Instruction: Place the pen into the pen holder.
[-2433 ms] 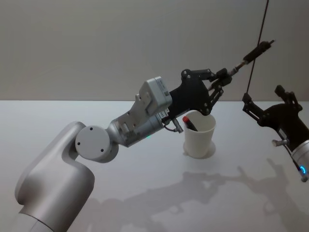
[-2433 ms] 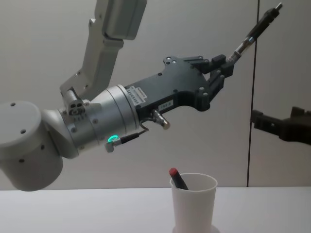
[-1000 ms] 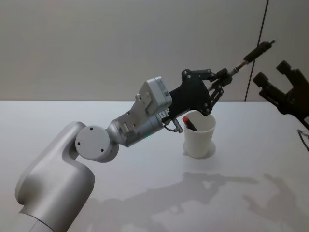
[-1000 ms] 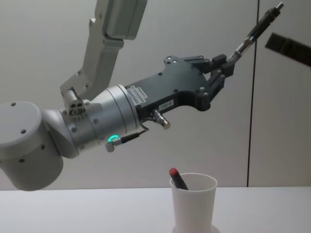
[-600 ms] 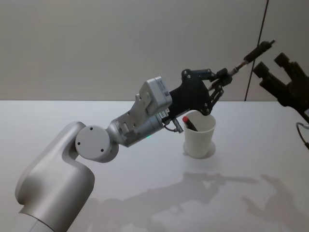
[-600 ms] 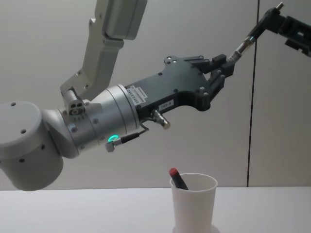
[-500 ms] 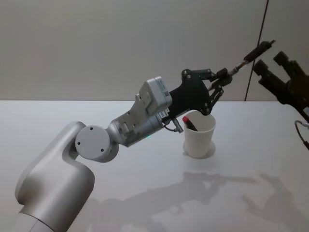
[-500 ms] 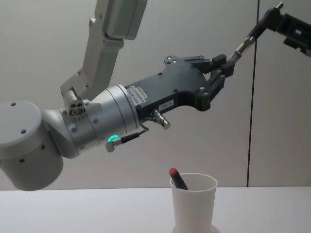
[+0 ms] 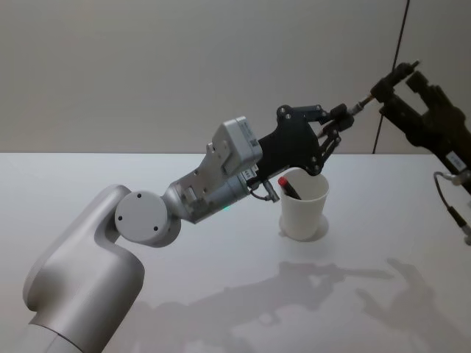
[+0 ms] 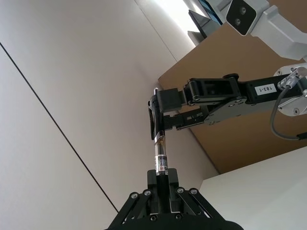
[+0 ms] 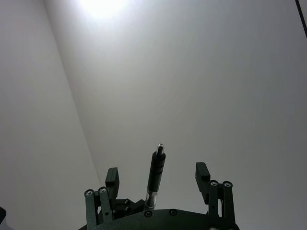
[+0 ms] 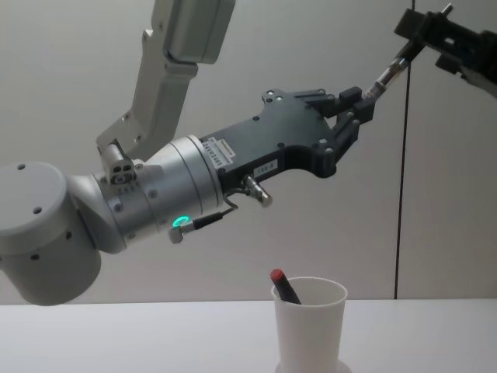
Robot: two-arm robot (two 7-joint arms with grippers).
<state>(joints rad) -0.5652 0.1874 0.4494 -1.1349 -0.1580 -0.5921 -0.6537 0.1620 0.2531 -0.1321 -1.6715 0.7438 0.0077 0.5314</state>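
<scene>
My right gripper needs to grab the pen by its free upper end [image 12: 419, 42]; my left fingers cover its lower end.
The pen [image 9: 370, 92] is a dark slim stick held up in the air, slanting upward. My left gripper [image 9: 341, 115] is shut on its lower end, high above the pen holder [image 9: 303, 209], a white paper cup on the table. My right gripper [image 9: 402, 76] is at the pen's upper end, open. In the right wrist view the pen [image 11: 156, 175] stands between the two spread fingers [image 11: 201, 171] without touching them. The chest view shows the pen [image 12: 390, 70] well above the pen holder [image 12: 309, 326].
A red-capped pen [image 9: 285, 185] leans inside the cup, also seen from the chest as the red-capped pen [image 12: 283, 286]. The white table [image 9: 221, 243] stretches around the cup. A plain wall with a dark vertical seam [image 12: 402, 194] stands behind.
My right gripper has risen slightly and moved left, so its open fingers now straddle the pen's upper end. The left arm and pen have not moved.
</scene>
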